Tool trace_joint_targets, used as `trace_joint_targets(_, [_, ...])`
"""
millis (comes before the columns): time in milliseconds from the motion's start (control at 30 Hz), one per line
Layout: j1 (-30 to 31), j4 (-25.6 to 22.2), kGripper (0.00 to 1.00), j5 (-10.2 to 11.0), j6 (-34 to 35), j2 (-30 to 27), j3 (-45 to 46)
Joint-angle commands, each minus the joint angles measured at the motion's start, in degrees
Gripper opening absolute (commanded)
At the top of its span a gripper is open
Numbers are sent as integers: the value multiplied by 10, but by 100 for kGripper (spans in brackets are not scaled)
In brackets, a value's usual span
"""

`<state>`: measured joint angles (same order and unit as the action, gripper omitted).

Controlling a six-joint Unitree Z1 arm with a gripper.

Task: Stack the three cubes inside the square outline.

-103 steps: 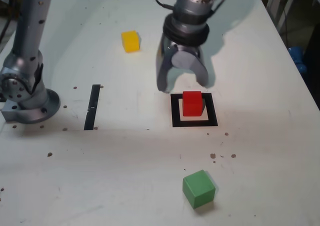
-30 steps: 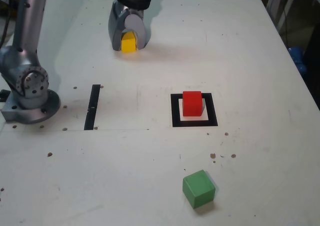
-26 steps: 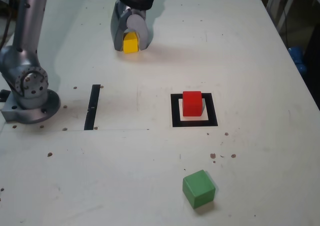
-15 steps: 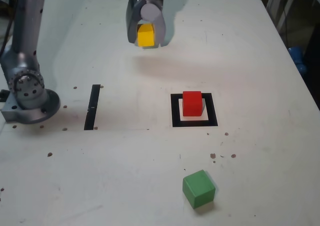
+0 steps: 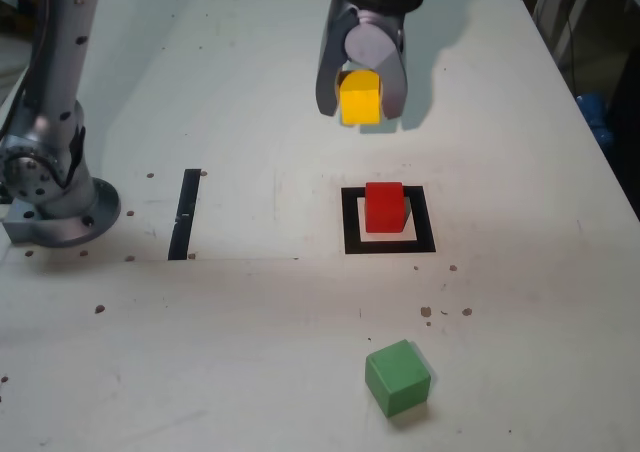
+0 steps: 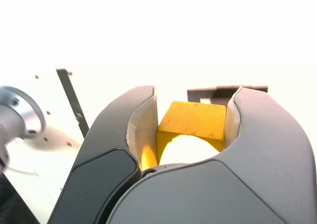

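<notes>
My gripper should keep hold of the yellow cube until it has moved about 6 cm across, over the red cube, and about 5 cm down. For now, the yellow cube hangs above and behind the red cube in the exterior view, so it is too early to let go.
My gripper (image 5: 360, 104) is shut on the yellow cube (image 5: 360, 96) and holds it in the air, above and behind the square outline (image 5: 389, 244). The red cube (image 5: 385, 207) stands inside that black outline. On the near part of the table lies the green cube (image 5: 398, 376), alone. In the wrist view the yellow cube (image 6: 190, 124) is squeezed between both fingers of the gripper (image 6: 192, 117), and a corner of the square outline (image 6: 208, 91) shows beyond them; the black strip and the arm's grey base show at the left.
A narrow black strip (image 5: 186, 213) lies on the white table (image 5: 520, 272) at the exterior view's left, near the arm's grey base (image 5: 55, 197). Small dark specks dot the table. A blue object (image 5: 598, 117) sits off the table's right edge.
The gripper left the red cube in the outline, shut on the yellow cube at the far left, lifted it and carried it rightward toward the outline.
</notes>
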<state>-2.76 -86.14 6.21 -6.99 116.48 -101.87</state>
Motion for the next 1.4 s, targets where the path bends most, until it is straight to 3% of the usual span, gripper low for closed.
trace_joint_targets(0, [11,-3,34,-5,6,8,-6])
trace_joint_targets(633, [66,5,34,-43,31,65,-31])
trace_joint_targets(1367, [73,18,34,-52,32,88,-21])
